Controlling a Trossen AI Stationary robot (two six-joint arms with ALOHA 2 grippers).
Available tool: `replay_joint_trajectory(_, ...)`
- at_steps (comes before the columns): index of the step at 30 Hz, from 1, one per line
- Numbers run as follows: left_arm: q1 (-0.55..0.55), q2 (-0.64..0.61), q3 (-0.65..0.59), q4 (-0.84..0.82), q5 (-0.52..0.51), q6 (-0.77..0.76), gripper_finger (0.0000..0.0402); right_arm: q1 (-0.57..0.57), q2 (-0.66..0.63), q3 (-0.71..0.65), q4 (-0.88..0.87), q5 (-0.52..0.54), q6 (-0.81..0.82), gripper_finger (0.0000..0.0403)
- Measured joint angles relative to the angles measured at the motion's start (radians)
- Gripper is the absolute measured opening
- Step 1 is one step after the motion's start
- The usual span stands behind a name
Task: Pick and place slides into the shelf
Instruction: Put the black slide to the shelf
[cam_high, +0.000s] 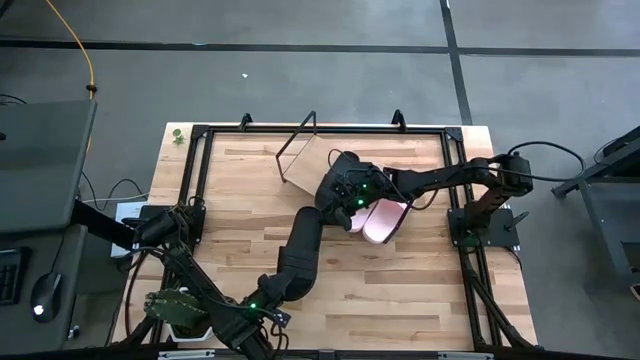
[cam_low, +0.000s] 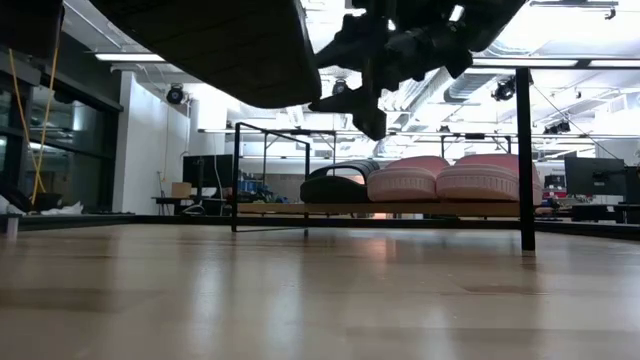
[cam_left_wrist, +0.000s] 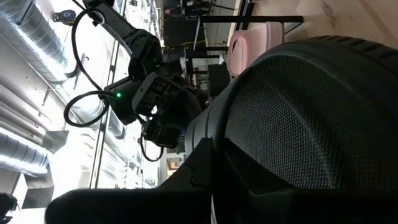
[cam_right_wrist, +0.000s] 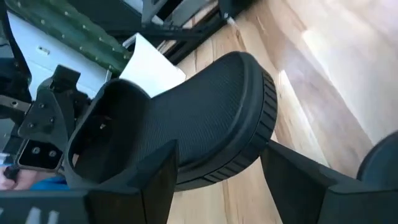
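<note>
I need to grab the black slide with my right gripper next, by its rounded heel end (cam_high: 310, 220), and then I will place it on the shelf (cam_high: 308, 164).
A black slide (cam_right_wrist: 205, 112) hangs in the air above the table, also seen high up in the low view (cam_low: 230, 50). My left gripper (cam_high: 335, 188) is shut on it. My right gripper (cam_right_wrist: 214, 177) is open, with one finger on either side of the slide's rounded end. On the shelf (cam_low: 420, 209) behind them rest another black slide (cam_low: 333, 187) and two pink slides (cam_low: 405, 180) (cam_low: 490, 178), soles down on the wooden board. My left gripper holds the black slide at its strap end (cam_right_wrist: 93, 124), coming in about level. The slide itself hides the fingers, so the kind of hold does not show. The slide is lifted clear of the table and tilted. My right gripper's fingers (cam_right_wrist: 155, 180) flank the sole's rounded end (cam_right_wrist: 261, 124); I cannot tell whether they touch it.
The shelf's black wire end frame (cam_high: 298, 150) stands near the table's far edge, left of my right gripper. A black metal frame (cam_high: 200, 180) runs around the butcher-block tabletop. Bare wood lies toward the near edge (cam_high: 400, 290).
</note>
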Motion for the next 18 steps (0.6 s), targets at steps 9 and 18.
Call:
replay_joint_trajectory(9, -0.001, 0.000, 0.000, 0.000, -0.002, 0.000, 0.0001, 0.028, 0.000, 0.000, 0.053, 0.054, 0.004, 0.0217)
replay_joint_trajectory(18, 0.000, 0.000, 0.000, 0.001, -0.003, 0.002, 0.0001, 0.029, 0.000, 0.000, 0.058, 0.089, 0.004, 0.0217)
